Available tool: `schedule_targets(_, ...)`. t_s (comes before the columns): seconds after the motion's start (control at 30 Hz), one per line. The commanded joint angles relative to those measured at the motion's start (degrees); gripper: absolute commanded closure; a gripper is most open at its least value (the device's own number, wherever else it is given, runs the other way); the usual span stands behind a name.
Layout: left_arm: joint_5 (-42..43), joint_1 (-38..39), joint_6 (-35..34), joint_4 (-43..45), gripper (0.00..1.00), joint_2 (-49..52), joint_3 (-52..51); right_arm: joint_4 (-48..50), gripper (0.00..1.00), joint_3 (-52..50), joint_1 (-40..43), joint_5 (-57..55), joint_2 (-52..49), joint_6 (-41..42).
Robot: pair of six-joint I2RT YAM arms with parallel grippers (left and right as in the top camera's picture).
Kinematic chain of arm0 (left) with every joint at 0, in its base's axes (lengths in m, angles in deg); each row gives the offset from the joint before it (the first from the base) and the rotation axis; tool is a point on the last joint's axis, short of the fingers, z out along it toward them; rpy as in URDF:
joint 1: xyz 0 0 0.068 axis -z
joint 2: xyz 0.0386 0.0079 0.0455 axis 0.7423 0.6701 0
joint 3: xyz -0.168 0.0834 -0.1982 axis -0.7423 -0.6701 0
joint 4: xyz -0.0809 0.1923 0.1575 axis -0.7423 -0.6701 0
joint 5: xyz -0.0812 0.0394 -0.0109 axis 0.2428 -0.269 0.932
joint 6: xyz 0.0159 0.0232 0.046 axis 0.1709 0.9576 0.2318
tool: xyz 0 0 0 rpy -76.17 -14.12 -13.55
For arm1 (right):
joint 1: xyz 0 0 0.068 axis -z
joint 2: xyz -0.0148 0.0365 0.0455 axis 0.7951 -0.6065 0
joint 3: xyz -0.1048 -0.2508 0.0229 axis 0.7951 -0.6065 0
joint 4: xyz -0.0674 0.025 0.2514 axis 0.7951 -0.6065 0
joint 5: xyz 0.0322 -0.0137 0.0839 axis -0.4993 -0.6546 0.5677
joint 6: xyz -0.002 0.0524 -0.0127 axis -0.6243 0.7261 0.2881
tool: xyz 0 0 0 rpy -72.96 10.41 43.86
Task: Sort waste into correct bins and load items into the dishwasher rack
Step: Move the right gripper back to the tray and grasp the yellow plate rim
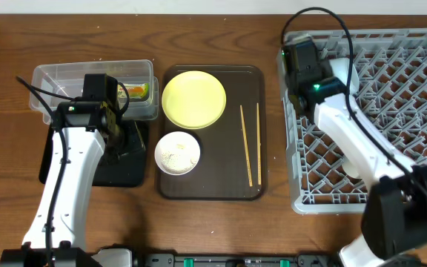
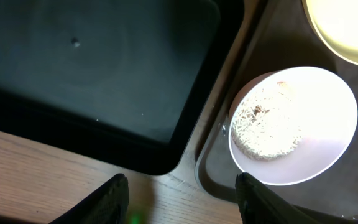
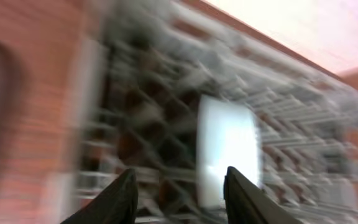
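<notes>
My right gripper should next pick up the yellow plate by its rim on the side nearest the grey rack, so the rest of the plate stays free to slot in upright.
A white bowl (image 1: 177, 152) holding rice-like crumbs (image 2: 266, 121) sits on the brown tray next to the yellow plate (image 1: 193, 99) and two chopsticks (image 1: 247, 144). The yellow-green wrapper (image 1: 136, 90) lies in the clear tub (image 1: 65, 76). My left gripper (image 2: 182, 199) is open and empty, above the right part of the black tray (image 2: 92, 74), next to the bowl (image 2: 316, 143). My right gripper (image 3: 179, 193) is open and empty over the grey rack (image 1: 391, 89), near its left side. The right wrist view is blurred; a white thing (image 3: 225, 149) stands in the rack ahead of the fingers.
The brown serving tray (image 1: 212, 187) lies between the bins and the rack. The left arm (image 1: 73, 170) reaches over the black tray (image 1: 124, 172). The right arm (image 1: 354, 133) crosses the rack's near half. Bare wood runs along the front edge.
</notes>
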Motion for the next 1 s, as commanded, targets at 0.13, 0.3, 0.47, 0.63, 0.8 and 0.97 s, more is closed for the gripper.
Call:
schedule_targets(0.13,-0.28,-0.04,-0.55,-0.17,0.42,-0.39,0.72,3.65,0.56,0.04,-3.21,32.48,-0.31,12.81)
schedule_targets(0.3,-0.28,-0.04,-0.55,-0.17,0.42,-0.39,0.72,6.86,0.57,0.04,-6.36,33.44,-4.02,16.22)
schedule_targets(0.47,-0.31,-0.04,-0.55,-0.17,0.41,-0.39,0.72,10.45,0.58,0.04,-8.41,32.00,-8.94,19.65)
schedule_targets(0.63,-0.28,-0.04,-0.55,-0.17,0.41,-0.39,0.72,14.86,0.60,0.04,-10.36,32.22,-14.93,26.53)
schedule_targets(0.8,-0.28,-0.04,-0.57,-0.20,0.42,-0.39,0.72,17.62,0.64,0.04,-12.11,32.13,-19.74,29.75)
schedule_targets(0.97,-0.28,-0.04,-0.55,-0.20,0.41,-0.39,0.72,17.11,0.79,0.04,-12.87,31.74,-22.86,32.15)
